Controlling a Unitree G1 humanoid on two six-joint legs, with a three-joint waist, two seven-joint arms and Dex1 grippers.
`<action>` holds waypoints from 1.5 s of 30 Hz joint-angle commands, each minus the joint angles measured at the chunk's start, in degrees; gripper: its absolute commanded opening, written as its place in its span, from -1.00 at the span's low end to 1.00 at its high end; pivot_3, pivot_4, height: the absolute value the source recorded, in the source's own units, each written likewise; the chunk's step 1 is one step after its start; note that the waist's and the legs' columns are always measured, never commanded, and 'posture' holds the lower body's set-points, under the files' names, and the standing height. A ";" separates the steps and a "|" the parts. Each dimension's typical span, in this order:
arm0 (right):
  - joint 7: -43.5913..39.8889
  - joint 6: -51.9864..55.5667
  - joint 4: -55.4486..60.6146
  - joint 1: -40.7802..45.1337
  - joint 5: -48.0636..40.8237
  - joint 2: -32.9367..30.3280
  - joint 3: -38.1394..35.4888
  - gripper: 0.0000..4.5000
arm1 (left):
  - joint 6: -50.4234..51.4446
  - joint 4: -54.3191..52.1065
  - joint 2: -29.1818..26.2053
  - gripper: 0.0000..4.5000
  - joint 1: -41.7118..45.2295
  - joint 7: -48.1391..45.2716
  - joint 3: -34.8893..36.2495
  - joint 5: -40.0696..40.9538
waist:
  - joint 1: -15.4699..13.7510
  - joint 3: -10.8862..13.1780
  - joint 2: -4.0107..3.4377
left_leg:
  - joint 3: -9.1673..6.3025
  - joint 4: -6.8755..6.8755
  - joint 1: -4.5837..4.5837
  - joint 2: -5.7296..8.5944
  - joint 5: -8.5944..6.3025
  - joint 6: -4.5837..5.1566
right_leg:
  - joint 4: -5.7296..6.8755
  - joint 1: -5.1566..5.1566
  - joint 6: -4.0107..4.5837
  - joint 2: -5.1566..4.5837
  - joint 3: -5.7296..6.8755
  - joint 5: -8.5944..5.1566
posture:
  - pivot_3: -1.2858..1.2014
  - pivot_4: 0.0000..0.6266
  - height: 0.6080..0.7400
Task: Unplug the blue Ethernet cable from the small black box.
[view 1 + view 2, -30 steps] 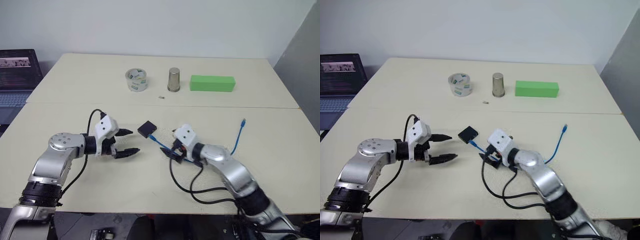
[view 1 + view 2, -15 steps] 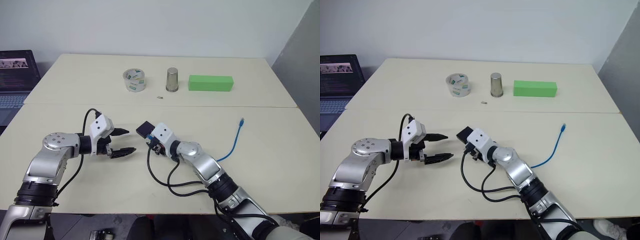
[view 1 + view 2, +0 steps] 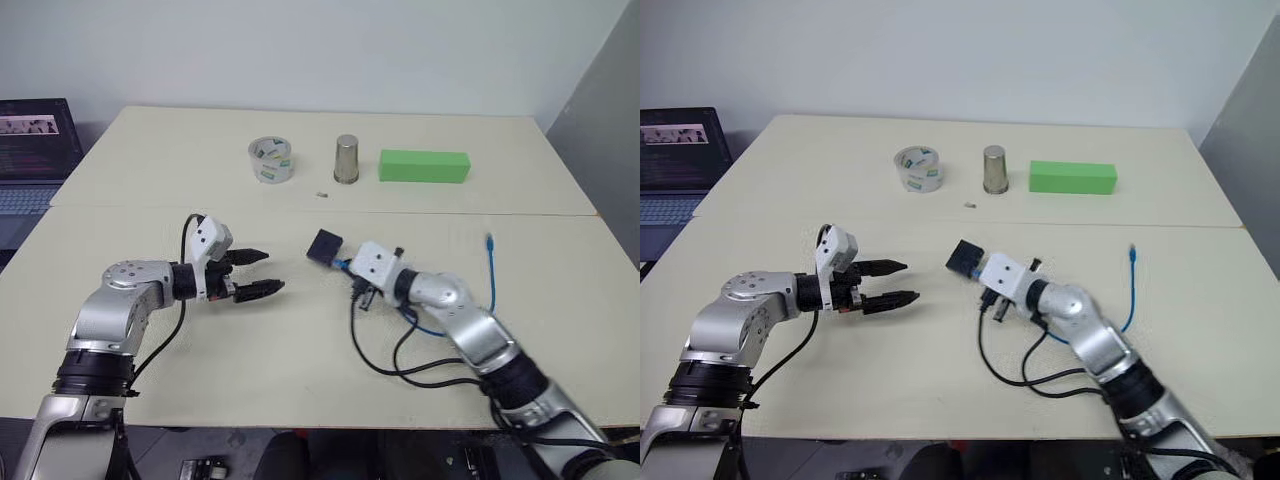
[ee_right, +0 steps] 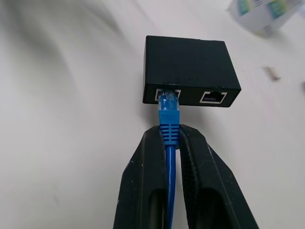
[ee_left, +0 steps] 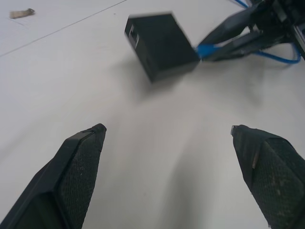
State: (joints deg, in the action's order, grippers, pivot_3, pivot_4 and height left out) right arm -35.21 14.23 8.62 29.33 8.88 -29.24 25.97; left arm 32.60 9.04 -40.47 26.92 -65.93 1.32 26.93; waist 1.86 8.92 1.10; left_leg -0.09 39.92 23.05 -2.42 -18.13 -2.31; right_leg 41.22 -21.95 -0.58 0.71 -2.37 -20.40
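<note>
The left gripper grabs the small black box by its body (image 3: 318, 244) opposite the cable next. This leaves the small black box's plugged socket free for unplugging.
The small black box (image 3: 323, 245) hangs tilted just above the table's middle, with the blue Ethernet cable (image 4: 168, 110) plugged into one of its two side sockets. My right gripper (image 4: 169, 136) is shut on the cable right behind the plug. The cord runs back under my right arm and curves up to its free tip (image 3: 489, 241) at the right. My left gripper (image 3: 258, 274) stands open to the left of the box, apart from it, and its wrist view shows the box (image 5: 161, 45) between and beyond the spread fingers (image 5: 81, 167).
A tape roll (image 3: 270, 160), a metal cup (image 3: 346, 159) and a green block (image 3: 424, 166) line the far half of the table, with a small scrap (image 3: 322, 195) before them. A laptop (image 3: 35, 150) sits at the far left. Black wires (image 3: 400, 360) loop under my right arm.
My right gripper has shut on the blue cable beside the plug and swung right and upward, carrying the box with it. My left gripper has rolled and edged slightly toward the box, still open.
</note>
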 commanded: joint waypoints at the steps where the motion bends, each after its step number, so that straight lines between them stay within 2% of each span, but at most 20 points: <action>1: -3.18 -16.07 4.36 -0.03 4.57 -6.77 -0.54 -0.95 | 7.02 -3.80 1.76 1.00 2.06 -1.57 0.22 5.67 | 0.02 -0.01 0.02 | 0.00 0.00 0.00 0.00 0.00 0.00 | -0.01 0.01 0.00 0.00 0.00 0.00 | 0.03 -0.52 1.00; 6: -3.37 -28.56 4.09 0.76 8.09 -9.35 -0.17 -0.95 | 15.12 -5.99 6.28 1.00 4.51 -1.38 0.01 11.80 | 0.18 -0.02 0.03 | 0.05 0.01 -0.02 -0.05 0.00 0.00 | 0.01 0.02 0.00 0.05 -0.03 0.00 | 0.03 -0.52 1.00; 13: -2.57 -35.13 2.11 0.27 9.95 -8.71 -2.34 -0.95 | 18.66 -5.59 9.44 1.00 6.42 -1.21 0.91 15.46 | 0.05 -0.02 0.03 | 0.05 0.04 -0.03 -0.05 0.01 -0.01 | 0.00 0.06 0.00 0.04 -0.04 0.00 | 0.03 -0.52 1.00; 16: -2.44 -36.81 1.38 -0.14 9.93 -9.01 -3.60 -0.95 | 19.38 -4.63 9.08 0.78 6.78 -1.09 1.76 16.08 | 0.05 -0.02 0.03 | 0.05 0.04 -0.04 -0.05 0.01 -0.01 | 0.00 0.07 0.00 0.03 -0.05 0.00 | 0.03 -0.52 1.00; 17: -2.39 -37.23 1.23 -0.24 9.94 -9.04 -3.93 -0.95 | 19.56 -4.40 8.89 0.63 6.78 -1.10 1.99 16.26 | 0.04 -0.02 0.03 | 0.04 0.05 -0.04 -0.05 0.01 -0.02 | 0.00 0.07 0.00 0.03 -0.03 0.00 | 0.03 -0.52 1.00; 20: -2.67 -38.22 0.61 -0.16 9.83 -9.02 -4.87 -0.95 | 19.66 -3.69 8.13 0.34 6.58 -1.68 2.26 16.11 | 0.02 -0.02 0.03 | 0.04 0.05 -0.04 -0.05 0.01 -0.02 | -0.01 0.07 0.00 0.03 -0.04 0.00 | 0.03 -0.52 1.00; 29: -3.67 -38.90 0.20 -0.28 9.21 -8.76 -6.28 -0.95 | 19.71 -2.21 8.21 0.33 6.37 -2.92 2.13 16.86 | 0.00 -0.02 0.03 | 0.04 0.05 -0.05 -0.04 0.01 -0.02 | -0.02 0.09 0.00 0.02 -0.04 0.00 | 0.03 -0.52 1.00; 33: -3.96 -38.80 0.80 -0.40 9.19 -8.49 -6.34 -0.95 | 19.74 -1.54 8.83 0.06 6.75 -3.03 2.07 17.17 | 0.00 -0.02 0.03 | 0.05 0.05 -0.06 -0.04 0.01 -0.02 | -0.02 0.09 0.00 0.02 -0.05 0.00 | 0.03 -0.52 1.00; 40: -4.25 -38.92 2.08 -1.05 8.92 -8.10 -6.51 -0.95 | 19.51 -1.05 8.82 -0.64 6.94 -4.06 1.55 16.86 | 0.00 -0.02 0.03 | 0.05 0.05 -0.05 -0.04 0.01 -0.02 | -0.02 0.09 0.00 0.02 -0.04 0.00 | 0.03 -0.52 1.00; 45: -5.97 -38.95 2.88 -1.64 7.85 -8.34 -5.95 -0.95 | 18.96 -1.01 8.38 -0.65 6.97 -5.14 1.00 16.13 | 0.00 -0.02 0.03 | 0.05 0.05 -0.06 -0.04 0.01 -0.02 | -0.02 0.09 0.00 0.02 -0.05 0.00 | 0.03 -0.52 1.00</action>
State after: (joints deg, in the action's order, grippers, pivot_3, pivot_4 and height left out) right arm -40.04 -23.86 8.26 27.97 18.84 -37.52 21.05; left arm 52.26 8.93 -31.52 32.73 -69.87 2.10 42.66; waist 1.86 8.91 1.13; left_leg -0.04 39.98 22.99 -2.47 -18.12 -2.33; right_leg 41.21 -21.85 -0.57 0.73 -2.41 -20.40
